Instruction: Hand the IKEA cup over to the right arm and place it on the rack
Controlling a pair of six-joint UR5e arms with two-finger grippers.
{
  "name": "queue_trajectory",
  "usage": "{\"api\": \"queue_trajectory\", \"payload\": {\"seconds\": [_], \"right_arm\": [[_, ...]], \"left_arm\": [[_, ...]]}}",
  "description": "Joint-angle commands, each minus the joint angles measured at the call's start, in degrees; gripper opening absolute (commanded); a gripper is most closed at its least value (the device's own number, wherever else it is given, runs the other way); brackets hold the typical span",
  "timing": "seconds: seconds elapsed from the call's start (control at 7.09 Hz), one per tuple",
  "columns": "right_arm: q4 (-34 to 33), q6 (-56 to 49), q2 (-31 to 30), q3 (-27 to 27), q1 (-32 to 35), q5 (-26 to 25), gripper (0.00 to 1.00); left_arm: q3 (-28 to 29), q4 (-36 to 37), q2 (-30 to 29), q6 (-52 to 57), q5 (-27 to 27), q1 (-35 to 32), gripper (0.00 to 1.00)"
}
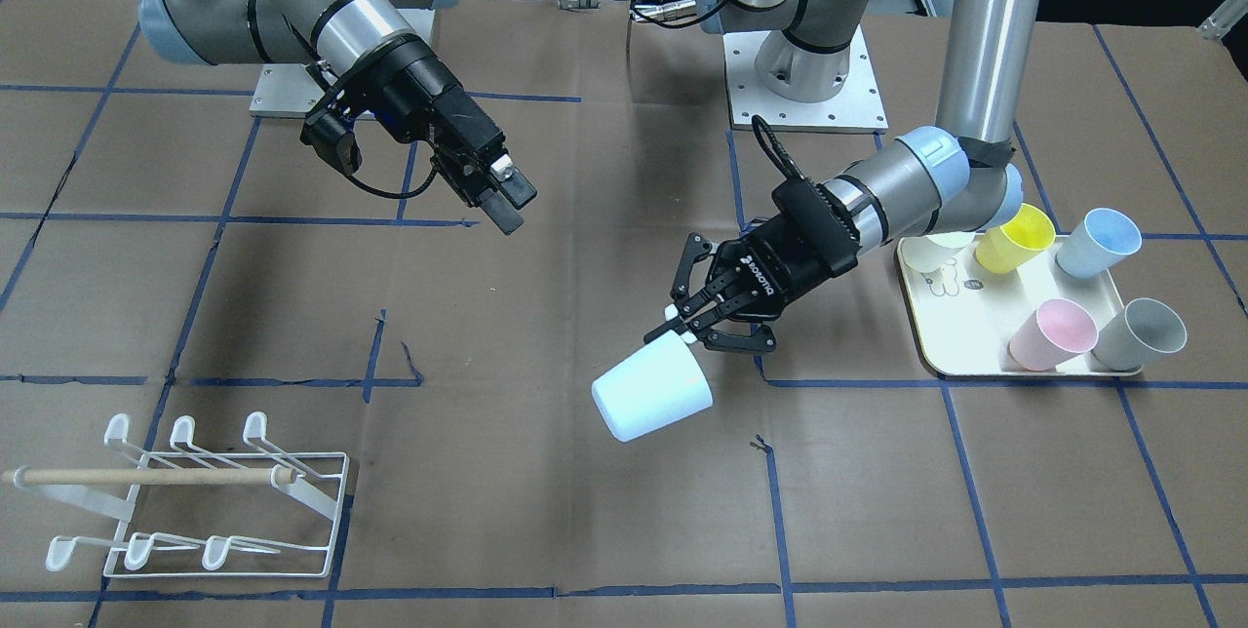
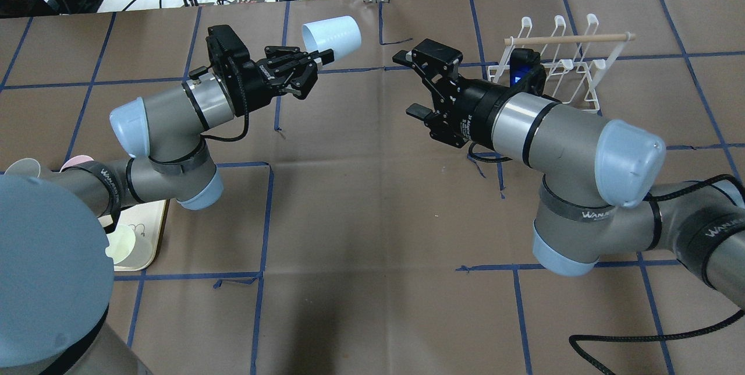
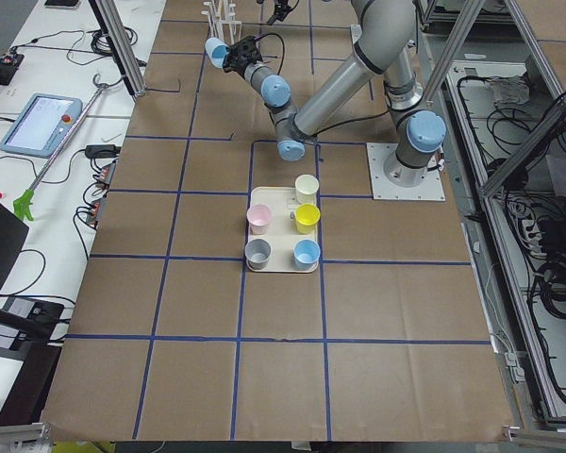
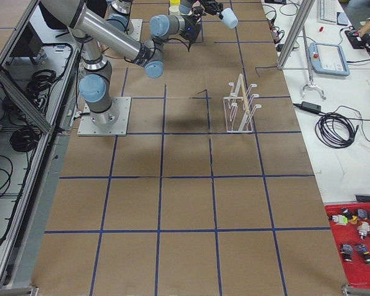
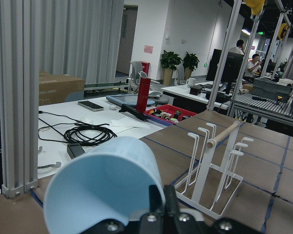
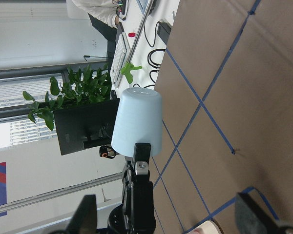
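Next, my right gripper takes hold of the pale blue cup by its sides, to take the cup over for the rack point(image 1: 195, 496).
My left gripper point(image 1: 685, 324) is shut on the rim of a pale blue IKEA cup point(image 1: 651, 386) and holds it on its side above the table's middle. The cup also shows in the overhead view point(image 2: 332, 37), the left wrist view point(image 5: 102, 180) and the right wrist view point(image 6: 136, 122). My right gripper point(image 2: 411, 82) is open and empty, faces the cup and stays a short gap from it; its fingers point(image 6: 86, 217) spread wide. The white wire rack point(image 1: 195, 496) point(image 2: 559, 60) with its wooden dowel stands empty beyond the right arm.
A cream tray point(image 1: 960, 316) by the left arm's elbow holds yellow point(image 1: 1014, 238), blue point(image 1: 1097, 243), pink point(image 1: 1053, 333) and grey point(image 1: 1139, 333) cups, with a cream cup point(image 1: 936, 253) partly under the arm. Both arm bases stand at the table's robot side.
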Motion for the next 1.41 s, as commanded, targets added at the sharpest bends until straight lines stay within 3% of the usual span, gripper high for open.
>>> {"api": "queue_trajectory", "payload": {"seconds": [0.0, 0.28, 0.71, 0.85, 1.27], "right_arm": [[-0.7, 0.0, 3.1, -2.2, 0.1, -2.3, 1.00], [-0.6, -0.6, 7.5, -7.0, 0.6, -3.2, 1.00], [-0.4, 0.6, 10.4, -6.9, 1.1, -6.8, 1.00], [-0.4, 7.3, 10.9, -7.3, 3.0, -7.4, 0.99], [0.2, 9.4, 13.8, -10.9, 7.4, -11.7, 0.99]], "left_arm": [[-5.6, 3.0, 2.6, -1.2, 0.0, -1.8, 0.04], [-5.7, 3.1, 3.0, -1.2, -0.1, -2.0, 0.04], [-5.8, 3.3, 3.0, -1.2, -0.1, -2.1, 0.04], [-5.8, 3.3, 3.0, -1.2, -0.1, -2.1, 0.04], [-5.8, 3.4, 2.9, -1.2, 0.0, -2.1, 0.06]]}}
